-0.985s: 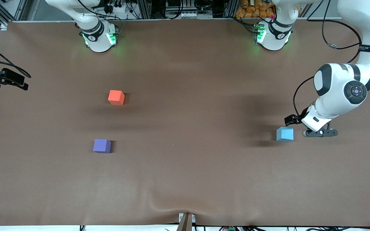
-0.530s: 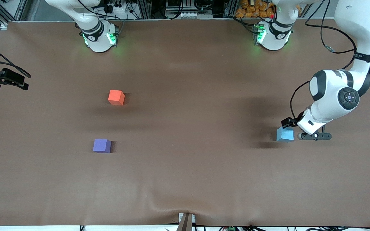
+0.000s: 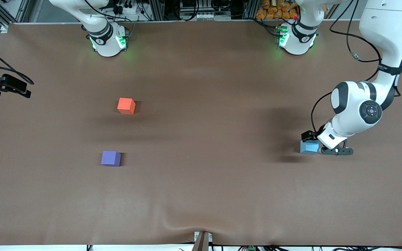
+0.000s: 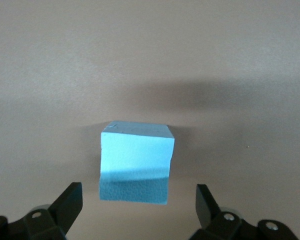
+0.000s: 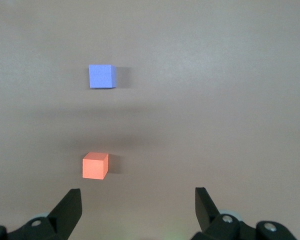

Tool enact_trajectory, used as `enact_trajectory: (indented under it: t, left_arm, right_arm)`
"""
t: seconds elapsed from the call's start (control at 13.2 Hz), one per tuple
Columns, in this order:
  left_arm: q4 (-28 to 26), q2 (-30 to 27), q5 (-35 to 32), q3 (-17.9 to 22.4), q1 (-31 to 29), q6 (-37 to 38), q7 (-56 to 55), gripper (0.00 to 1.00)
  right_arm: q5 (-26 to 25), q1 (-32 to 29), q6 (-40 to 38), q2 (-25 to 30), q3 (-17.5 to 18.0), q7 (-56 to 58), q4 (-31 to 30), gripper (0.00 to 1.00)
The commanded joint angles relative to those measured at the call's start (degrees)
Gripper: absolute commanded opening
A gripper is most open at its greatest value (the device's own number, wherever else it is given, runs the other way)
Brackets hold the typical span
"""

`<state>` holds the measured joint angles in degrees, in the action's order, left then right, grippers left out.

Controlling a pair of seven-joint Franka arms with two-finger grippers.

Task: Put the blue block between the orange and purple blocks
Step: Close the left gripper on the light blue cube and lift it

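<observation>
My left gripper's fingertips are still above the blue block's sides, near its top point(image 4: 136, 165), so it is too early to close on the block; lowering comes first.
The blue block point(image 3: 308, 147) point(image 4: 136, 160) sits on the brown table toward the left arm's end. My left gripper point(image 3: 319, 145) point(image 4: 138, 188) hangs low over it, open, one fingertip point(image 4: 72, 192) to each side of the block and neither touching it. The orange block point(image 3: 126, 105) point(image 5: 95, 165) and the purple block point(image 3: 111, 158) point(image 5: 101, 76) lie apart toward the right arm's end, the purple one nearer the front camera. My right gripper point(image 5: 137, 192) waits high above those two, open and empty; the front view shows it at the left edge.
The brown table cover point(image 3: 201, 195) has a wrinkle point(image 3: 183, 223) at its front edge. My black right gripper with cables point(image 3: 7, 86) juts in at the right arm's end. Both arm bases point(image 3: 106, 42) stand along the back edge.
The left arm has lowered over the blue block, which it now partly covers in the front view. The blocks have not moved.
</observation>
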<state>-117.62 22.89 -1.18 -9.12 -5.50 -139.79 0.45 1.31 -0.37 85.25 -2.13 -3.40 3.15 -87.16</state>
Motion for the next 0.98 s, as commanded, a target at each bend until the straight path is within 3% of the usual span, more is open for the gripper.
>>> enact_trajectory:
  t: [0.0,0.45,0.53,0.61,0.68,0.76,0.91]
  left_arm:
    - [1.52,1.98,-0.49,-0.02,-0.04,-2.23,3.84,1.00]
    - [1.78,5.41,-0.49,0.07,-1.09,-6.02,7.37,1.00]
    - [2.13,5.50,-0.49,0.07,-1.01,-6.02,7.46,0.90]
    - [2.22,5.50,-0.49,0.07,-0.92,-5.93,7.54,0.63]
    - [2.40,5.33,-0.49,-0.02,-0.66,-5.84,7.46,0.16]
    - [2.40,4.80,-0.58,-0.02,-0.31,-5.50,7.37,0.00]
    - [2.83,2.00,-0.50,-2.63,-0.57,-2.44,7.55,0.00]
  right_arm:
    - [0.71,0.11,-0.79,0.46,-0.03,-0.77,0.41,1.00]
    - [0.71,0.02,-0.96,0.37,-0.29,-0.60,0.32,1.00]
    - [0.71,0.11,-0.88,0.37,-0.20,-0.68,0.32,1.00]
    - [0.71,0.28,-0.79,0.37,-0.20,-0.68,0.32,1.00]
    - [0.71,0.46,-0.88,0.37,-0.20,-0.77,0.32,1.00]
    - [0.71,0.46,-0.96,0.37,-0.20,-0.77,0.32,1.00]
    - [0.71,0.28,-0.88,0.37,-0.20,-0.77,0.32,1.00]
